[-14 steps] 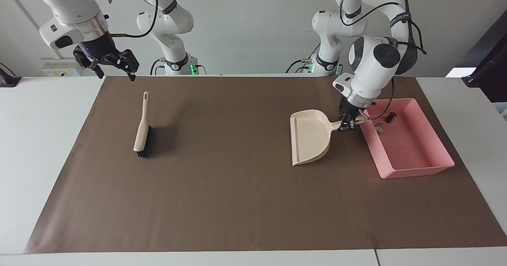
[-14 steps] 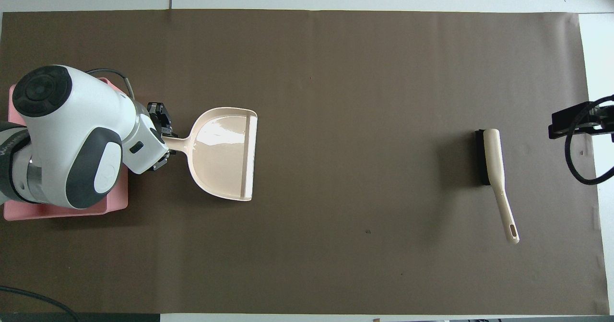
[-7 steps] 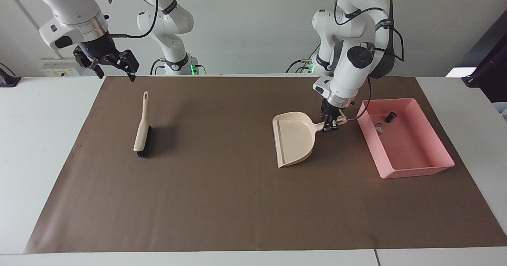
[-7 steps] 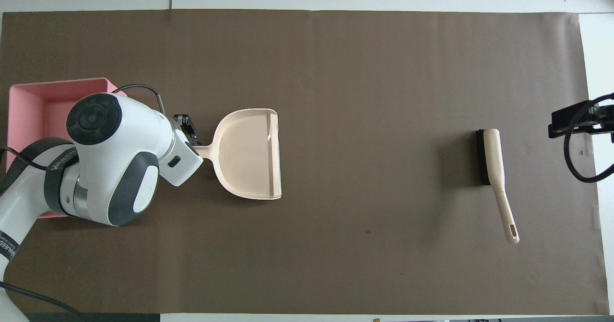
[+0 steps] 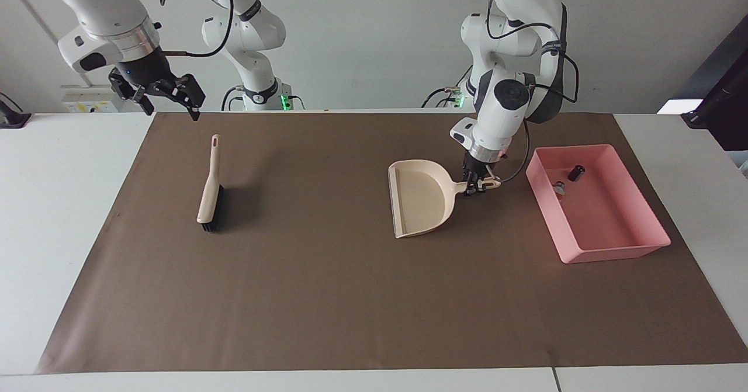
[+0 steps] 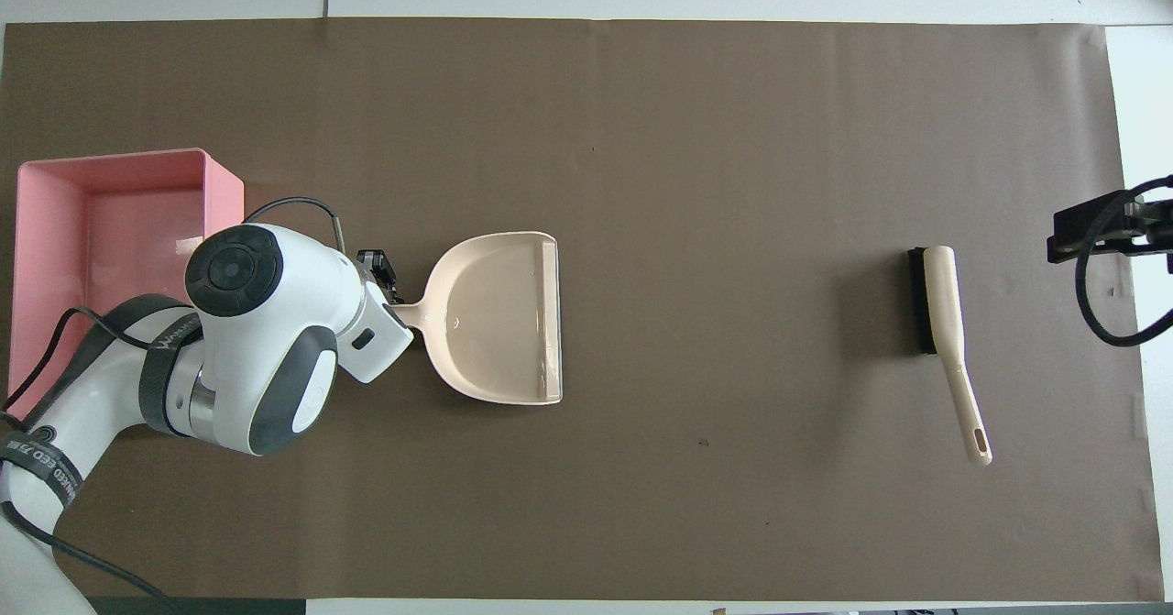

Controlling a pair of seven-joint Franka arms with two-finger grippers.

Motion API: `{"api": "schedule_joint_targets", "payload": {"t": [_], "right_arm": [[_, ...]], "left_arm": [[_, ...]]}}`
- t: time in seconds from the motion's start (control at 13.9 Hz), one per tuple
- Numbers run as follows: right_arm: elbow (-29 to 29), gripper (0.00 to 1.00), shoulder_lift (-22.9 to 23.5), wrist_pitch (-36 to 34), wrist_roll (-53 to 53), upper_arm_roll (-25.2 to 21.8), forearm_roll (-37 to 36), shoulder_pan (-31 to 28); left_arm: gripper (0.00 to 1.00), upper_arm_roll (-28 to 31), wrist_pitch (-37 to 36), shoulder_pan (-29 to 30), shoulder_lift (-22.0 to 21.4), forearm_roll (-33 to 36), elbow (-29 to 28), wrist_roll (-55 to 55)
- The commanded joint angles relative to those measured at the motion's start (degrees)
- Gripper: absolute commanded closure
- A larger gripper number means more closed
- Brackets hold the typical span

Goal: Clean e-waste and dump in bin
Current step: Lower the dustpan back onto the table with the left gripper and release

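Note:
The beige dustpan [image 6: 499, 317] is level and low over the brown mat and would stay there, so it is now time for my left gripper to let go.
The pink bin [image 5: 608, 253] stands on the brown mat at the left arm's end of the table. In it lie the e-waste bits: a black stubby one [image 5: 577, 173] and a whitish-grey one [image 5: 559, 188]. In the overhead view my left arm hides part of the bin [image 6: 119, 159] and the bits. My left gripper [image 5: 476, 185] is shut on the handle of the beige dustpan [image 5: 418, 202], which sits level and low over the mat beside the bin; they also show in the overhead view, gripper [image 6: 389, 285] and dustpan [image 6: 499, 317]. My right gripper [image 5: 172, 110] is open and empty.
A beige hand brush with black bristles [image 5: 209, 196] lies on the mat toward the right arm's end, also in the overhead view [image 6: 944, 322]. My right gripper waits in the air over the mat's edge beside the brush handle. The brown mat [image 5: 327, 298] covers most of the table.
My left gripper has carried the dustpan away from the bin toward the middle of the mat and levelled it. The right arm has not moved.

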Motion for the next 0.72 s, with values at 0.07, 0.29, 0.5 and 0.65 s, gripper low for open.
{"api": "schedule_joint_targets", "payload": {"t": [0.07, 0.29, 0.5, 0.65], "right_arm": [[0.4, 0.01, 0.4, 0.4, 1.0, 0.0, 0.5, 0.1], [0.4, 0.01, 0.3, 0.4, 1.2, 0.0, 0.5, 0.2], [0.2, 0.01, 0.2, -0.3, 1.2, -0.1, 0.7, 0.1], [0.2, 0.01, 0.2, 0.1, 1.3, -0.1, 1.8, -0.1]], "left_arm": [[0.58, 0.9, 0.3, -1.2, -1.3, 0.1, -1.1, -3.5], [0.42, 1.0, 0.1, -0.4, -1.9, 0.1, -0.4, -8.5], [0.32, 1.4, 0.1, 0.6, -1.9, 0.1, -0.1, -19.1], [0.3, 1.4, 0.0, 2.2, -1.3, 0.1, 1.4, -26.7]]}}
